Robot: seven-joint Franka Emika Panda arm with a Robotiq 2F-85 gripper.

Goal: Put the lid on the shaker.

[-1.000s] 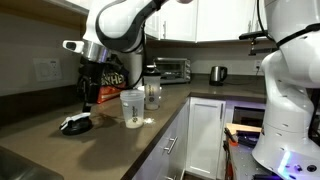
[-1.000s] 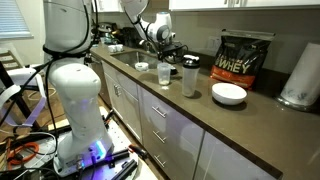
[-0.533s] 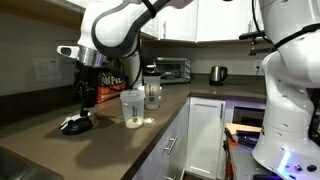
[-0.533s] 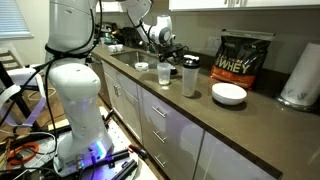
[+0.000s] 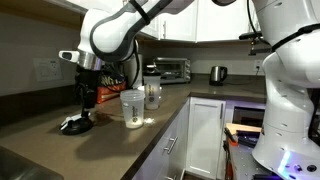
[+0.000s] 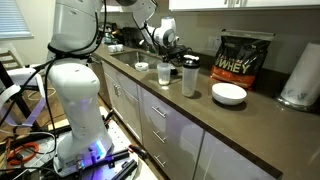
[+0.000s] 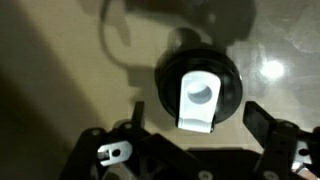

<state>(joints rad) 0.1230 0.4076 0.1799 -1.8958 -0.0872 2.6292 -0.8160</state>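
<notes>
The lid's black rim and bottom need to stay free to sit on the shaker [image 5: 132, 108]. My gripper should grab the lid's white patch from above next.
The lid [image 5: 75, 125] is a flat round black disc with a pale patch. It lies on the dark counter and shows small in an exterior view [image 6: 174, 71]. In the wrist view the lid [image 7: 200, 85] lies straight below, its white patch facing up. My gripper [image 5: 87, 97] hangs above the lid, open and empty, with its fingers [image 7: 200, 125] spread to either side of it. The gripper is partly hidden behind the arm in an exterior view [image 6: 160, 38]. The shaker [image 5: 132, 108], a wide translucent whitish cup, stands upright beside the lid and shows in both exterior views [image 6: 165, 74].
A narrower dark-topped bottle [image 5: 152, 90] stands just behind the shaker, also in an exterior view [image 6: 190, 77]. A white bowl [image 6: 229, 93], a black protein bag [image 6: 245, 58] and a paper towel roll [image 6: 300, 75] stand along the counter. A toaster oven [image 5: 173, 69] and a kettle [image 5: 217, 74] stand at the back.
My gripper has shifted slightly along the counter, away from the shaker and more directly over the lid. The lid and the shaker have not moved.
</notes>
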